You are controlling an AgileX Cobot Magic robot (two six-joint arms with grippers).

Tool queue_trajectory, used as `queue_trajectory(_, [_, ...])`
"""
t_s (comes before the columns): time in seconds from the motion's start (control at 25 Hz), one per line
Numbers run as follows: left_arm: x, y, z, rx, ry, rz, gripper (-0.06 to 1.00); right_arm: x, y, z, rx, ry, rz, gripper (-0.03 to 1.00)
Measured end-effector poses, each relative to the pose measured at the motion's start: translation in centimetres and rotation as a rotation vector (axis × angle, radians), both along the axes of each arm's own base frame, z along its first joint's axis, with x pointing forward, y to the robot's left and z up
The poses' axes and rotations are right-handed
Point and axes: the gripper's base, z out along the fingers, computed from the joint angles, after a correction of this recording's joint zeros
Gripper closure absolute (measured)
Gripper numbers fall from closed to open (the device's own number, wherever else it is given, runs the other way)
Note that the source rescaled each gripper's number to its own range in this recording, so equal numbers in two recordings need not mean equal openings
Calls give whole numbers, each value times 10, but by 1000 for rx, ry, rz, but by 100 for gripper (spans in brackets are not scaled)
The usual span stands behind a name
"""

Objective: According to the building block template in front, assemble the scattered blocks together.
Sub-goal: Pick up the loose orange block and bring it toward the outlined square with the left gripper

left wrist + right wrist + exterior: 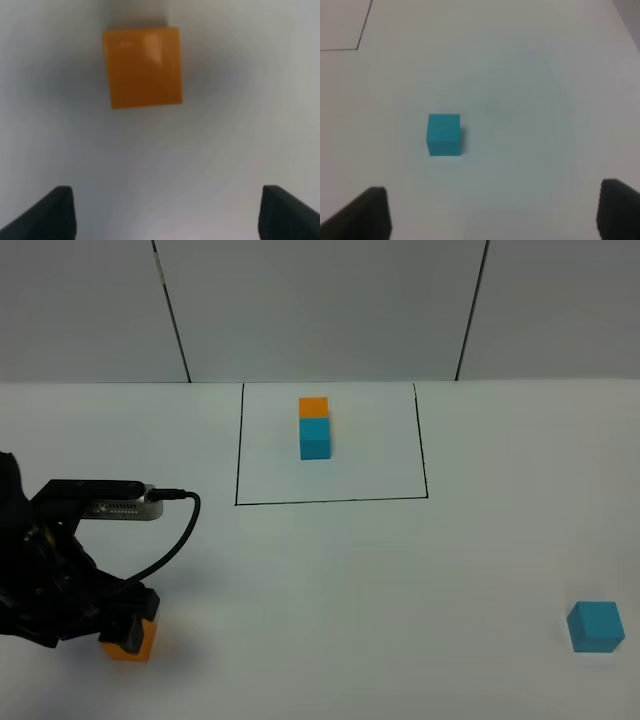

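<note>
My left gripper picks up the scattered orange block by its opposite sides next, to match the building block template (pixel 314 427).
The building block template (pixel 314 427) is an orange cube joined to a teal-blue cube inside a black-lined rectangle at the back middle of the table. Of the scattered blocks, the orange one (pixel 131 642) lies at the front left, partly under my left gripper (pixel 133 616). In the left wrist view this orange block (pixel 143 66) lies ahead of the open left gripper (pixel 167 215), apart from both fingertips (pixel 55 212). The teal-blue block (pixel 596 626) sits at the front right. The right wrist view shows it (pixel 443 134) ahead of my open right gripper (pixel 492 215), nothing between the fingers.
The black frame line (pixel 330 500) crosses the table's middle, and one corner of it (pixel 357 47) shows in the right wrist view. A cable (pixel 175 540) loops off the left arm. The white table (pixel 400 600) meets a panelled wall behind.
</note>
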Motion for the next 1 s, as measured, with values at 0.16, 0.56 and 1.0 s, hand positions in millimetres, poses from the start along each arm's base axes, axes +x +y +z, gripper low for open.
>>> queue_trajectory(0.16, [8, -5, -5, 44, -23, -4, 26, 0, 0, 0, 0, 0, 0, 27])
queue_trajectory(0.56, [19, -6, -11, 46, -85, -10, 26, 0, 0, 0, 0, 0, 0, 27])
queue_trajectory(1.0, [28, -9, -41, 75, -17, -25, 26, 0, 0, 0, 0, 0, 0, 27])
